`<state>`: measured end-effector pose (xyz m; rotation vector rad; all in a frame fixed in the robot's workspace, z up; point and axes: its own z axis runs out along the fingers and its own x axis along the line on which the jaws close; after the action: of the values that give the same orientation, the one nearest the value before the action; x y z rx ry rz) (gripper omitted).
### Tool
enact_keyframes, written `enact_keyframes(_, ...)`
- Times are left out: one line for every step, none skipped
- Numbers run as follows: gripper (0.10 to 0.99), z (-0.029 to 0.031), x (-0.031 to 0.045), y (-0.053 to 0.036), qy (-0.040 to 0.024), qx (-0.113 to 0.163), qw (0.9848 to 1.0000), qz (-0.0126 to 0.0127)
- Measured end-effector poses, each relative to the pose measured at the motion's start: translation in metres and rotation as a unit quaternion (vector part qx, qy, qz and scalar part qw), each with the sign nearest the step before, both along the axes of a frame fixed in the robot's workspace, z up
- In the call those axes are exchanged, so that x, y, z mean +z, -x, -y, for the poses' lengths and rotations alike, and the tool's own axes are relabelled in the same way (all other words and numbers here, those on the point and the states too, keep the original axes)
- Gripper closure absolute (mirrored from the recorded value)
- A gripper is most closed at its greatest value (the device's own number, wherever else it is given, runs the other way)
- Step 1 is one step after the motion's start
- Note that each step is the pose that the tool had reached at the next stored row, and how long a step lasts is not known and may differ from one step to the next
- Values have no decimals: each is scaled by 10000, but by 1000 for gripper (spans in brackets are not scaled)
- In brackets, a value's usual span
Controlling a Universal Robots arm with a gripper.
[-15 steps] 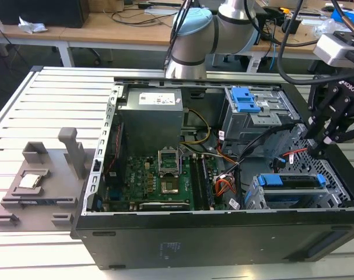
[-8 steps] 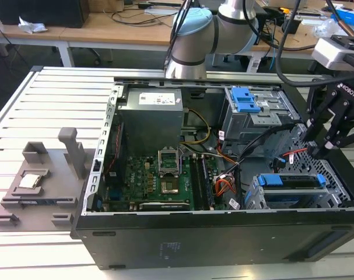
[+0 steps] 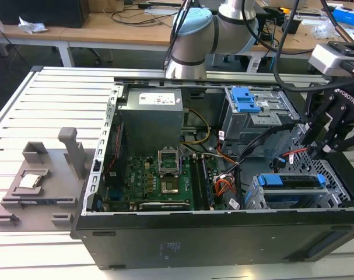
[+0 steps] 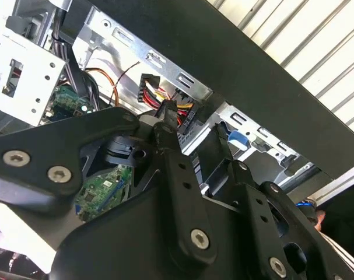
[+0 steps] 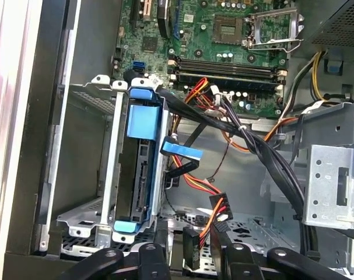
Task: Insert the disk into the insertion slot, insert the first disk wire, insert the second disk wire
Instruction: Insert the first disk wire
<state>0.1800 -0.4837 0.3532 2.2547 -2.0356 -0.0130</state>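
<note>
The connector with orange and red leads has to be held for the next step. My gripper should grab it by its black housing (image 5: pixel 191 248) to insert the wire into the disk (image 5: pixel 140 175).
The disk (image 3: pixel 293 182), clipped in its blue frame, lies inside the insertion slot (image 3: pixel 255 195) at the front corner of the open computer case, on the exterior view's right. In the first wrist view the disk (image 5: pixel 143 175) sits between the cage rails of the slot (image 5: pixel 109 169). My gripper (image 3: pixel 314 149) hangs just behind that cage. Its fingers (image 5: pixel 162 242) stand apart on either side of a black wire connector (image 5: pixel 191 248) with orange and red leads, with a gap on each side. A blue flat connector (image 5: pixel 182 153) lies beside the disk's end. My gripper (image 4: pixel 191 125) is near the coloured leads (image 4: pixel 165 96).
A taller grey bay with a blue latch (image 3: pixel 246 99) stands behind the gripper. A thick black cable bundle (image 5: pixel 264 157) crosses the case. The motherboard (image 3: pixel 159 175) and power supply (image 3: pixel 150 114) fill the case's left half. A grey fixture (image 3: pixel 42 181) lies on the slatted table.
</note>
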Motion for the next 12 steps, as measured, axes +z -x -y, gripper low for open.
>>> enact_keyframes(667, 0, 0, 0, 0, 0, 10000, 0)
enact_keyframes(667, 0, 0, 0, 0, 0, 10000, 0)
enact_keyframes(667, 0, 0, 0, 0, 0, 10000, 0)
enact_keyframes(678, 0, 0, 0, 0, 0, 10000, 0)
enact_keyframes(745, 0, 0, 0, 0, 0, 10000, 0)
enact_keyframes(745, 0, 0, 0, 0, 0, 10000, 0)
enact_keyframes(871, 0, 1, 0, 1, 0, 10000, 0)
enact_keyframes(871, 0, 1, 0, 2, 1, 10000, 0)
enact_keyframes(906, 0, 1, 0, 2, 0, 10000, 0)
enact_keyframes(910, 0, 1, 0, 1, 0, 10000, 0)
enact_keyframes(910, 0, 0, 0, 1, 0, 10000, 0)
enact_keyframes(910, 0, 0, 0, 1, 0, 10000, 0)
